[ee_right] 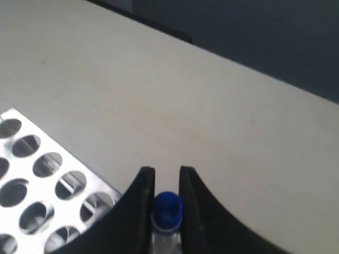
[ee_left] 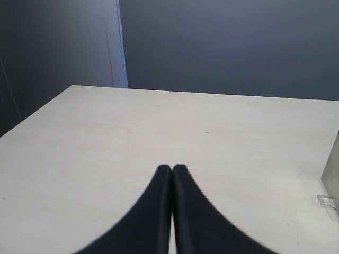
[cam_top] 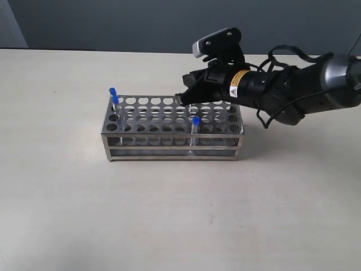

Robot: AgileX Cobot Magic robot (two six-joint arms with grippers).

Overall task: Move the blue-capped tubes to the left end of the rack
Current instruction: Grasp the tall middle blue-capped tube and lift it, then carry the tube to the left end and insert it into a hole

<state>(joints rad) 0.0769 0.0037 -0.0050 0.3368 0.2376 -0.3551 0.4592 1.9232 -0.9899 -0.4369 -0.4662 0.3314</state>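
The robot's right gripper needs to keep holding the blue-capped tube (ee_right: 167,225) and should first carry it about 17 cm across, toward the rack's left end, because the tube is still short of the rack's end holes beside the placed tubes and would miss if the gripper opened now.
The shiny metal rack (cam_top: 169,132) stands mid-table. Two blue-capped tubes (cam_top: 114,97) stand in holes at its left end, and a third tube (cam_top: 196,122) stands in the front row right of the middle. My right gripper (cam_top: 182,99) hovers over the rack's back rows. In the right wrist view this gripper (ee_right: 165,172) is shut on the blue cap of a fourth tube (ee_right: 168,209), beside the rack's pierced top plate (ee_right: 50,182). In the exterior view that tube is hidden by the fingers. My left gripper (ee_left: 171,168) is shut on nothing over bare table, out of the exterior view.
The rack rests on a pale table (cam_top: 180,214). A dark wall (cam_top: 141,22) runs behind the table's far edge. A metal corner (ee_left: 331,172) shows at the edge of the left wrist view. The right arm's black body (cam_top: 293,93) reaches in from the right.
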